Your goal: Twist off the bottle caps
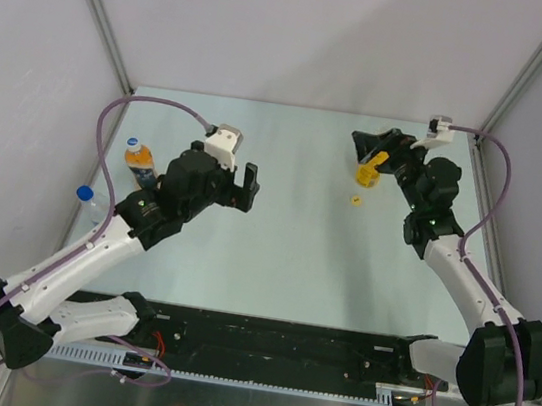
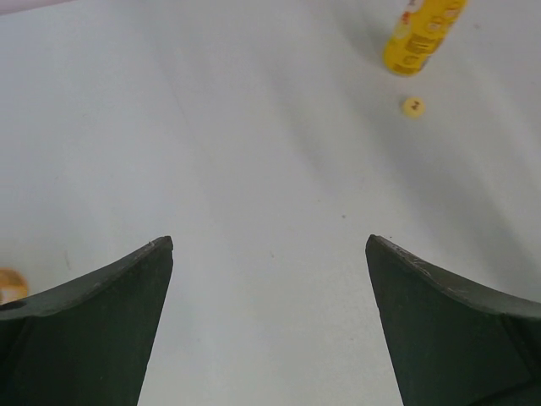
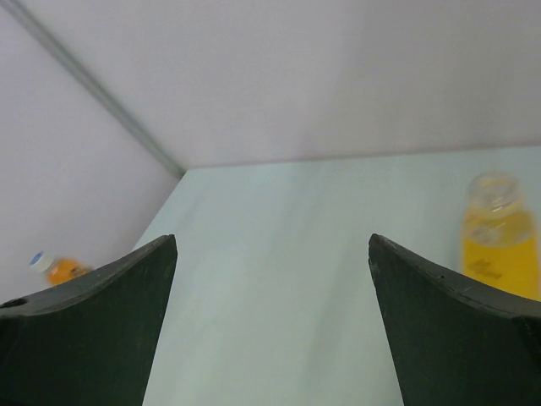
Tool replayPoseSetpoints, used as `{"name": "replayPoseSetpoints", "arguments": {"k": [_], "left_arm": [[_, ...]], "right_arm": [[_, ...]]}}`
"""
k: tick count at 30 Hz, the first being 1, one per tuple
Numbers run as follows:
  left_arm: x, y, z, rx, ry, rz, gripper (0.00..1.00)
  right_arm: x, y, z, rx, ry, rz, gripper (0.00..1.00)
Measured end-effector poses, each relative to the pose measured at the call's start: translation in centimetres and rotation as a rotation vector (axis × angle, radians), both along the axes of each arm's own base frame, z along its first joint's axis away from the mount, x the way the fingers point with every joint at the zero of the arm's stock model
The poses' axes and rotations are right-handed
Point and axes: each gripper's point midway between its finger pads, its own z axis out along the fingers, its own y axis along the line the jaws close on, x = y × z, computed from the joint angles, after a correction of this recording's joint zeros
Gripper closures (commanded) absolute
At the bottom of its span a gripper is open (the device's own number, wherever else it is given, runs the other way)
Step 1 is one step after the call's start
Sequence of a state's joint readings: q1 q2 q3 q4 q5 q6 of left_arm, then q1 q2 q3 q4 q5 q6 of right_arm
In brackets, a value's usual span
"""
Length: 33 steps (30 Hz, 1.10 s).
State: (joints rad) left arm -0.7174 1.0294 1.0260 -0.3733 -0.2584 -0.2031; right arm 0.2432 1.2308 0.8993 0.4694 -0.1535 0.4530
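Observation:
The lower body of the short orange bottle needs to stay free for the handover. My left gripper should next grab the short orange bottle just below its white cap.
The tall yellow-orange bottle point(image 1: 371, 170) stands at the back right with its neck open point(image 3: 497, 241). Its yellow cap point(image 1: 356, 200) lies loose on the table just in front of it point(image 2: 412, 106). My right gripper point(image 1: 368, 148) is open beside that bottle, with nothing between its fingers point(image 3: 272, 238). At the left, the short orange bottle point(image 1: 138, 162) wears a white cap point(image 1: 134, 143). The clear water bottle point(image 1: 89, 203) wears a blue cap point(image 1: 85, 193). My left gripper point(image 1: 250, 188) hangs open and empty over mid-table point(image 2: 269, 241), pointing toward the yellow bottle point(image 2: 423, 34).
Grey enclosure walls with metal corner posts point(image 1: 97, 7) close in the table on three sides. The left arm's body point(image 1: 187, 186) sits right next to the short orange bottle. A black rail point(image 1: 261, 348) runs along the near edge between the arm bases.

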Motion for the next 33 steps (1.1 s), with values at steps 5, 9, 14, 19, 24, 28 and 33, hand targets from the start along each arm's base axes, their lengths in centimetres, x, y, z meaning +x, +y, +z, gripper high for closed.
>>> {"name": "replayPoseSetpoints", "arguments": {"k": [5, 9, 14, 19, 24, 28, 33], "left_arm": [[1.5, 3.2, 0.2, 0.016, 0.021, 0.1, 0.01], [2.6, 6.2, 1.1, 0.015, 0.018, 0.194, 0.01], [2.9, 10.1, 2.1, 0.03, 0.003, 0.31, 0.01], [3.1, 14.5, 3.5, 0.049, -0.02, 0.456, 0.01], [3.2, 19.1, 3.1, 0.067, 0.007, 0.603, 0.02], [3.7, 22.0, 1.6, 0.087, 0.065, 0.689, 0.03], [4.9, 24.2, -1.2, 0.115, 0.164, 0.729, 0.05]], "right_arm": [[-1.5, 3.8, -2.3, 0.016, 0.1, 0.149, 0.01], [-2.8, 7.2, -5.7, -0.008, 0.213, 0.256, 0.01], [-4.9, 10.6, -9.1, -0.052, 0.322, 0.355, 0.01], [-5.5, 11.7, -11.9, -0.081, 0.407, 0.38, 0.01], [-5.5, 11.8, -15.5, -0.105, 0.517, 0.378, 0.01], [-5.6, 11.9, -17.0, -0.113, 0.563, 0.377, 0.01], [-5.8, 12.1, -17.4, -0.109, 0.582, 0.379, 0.01]]}}
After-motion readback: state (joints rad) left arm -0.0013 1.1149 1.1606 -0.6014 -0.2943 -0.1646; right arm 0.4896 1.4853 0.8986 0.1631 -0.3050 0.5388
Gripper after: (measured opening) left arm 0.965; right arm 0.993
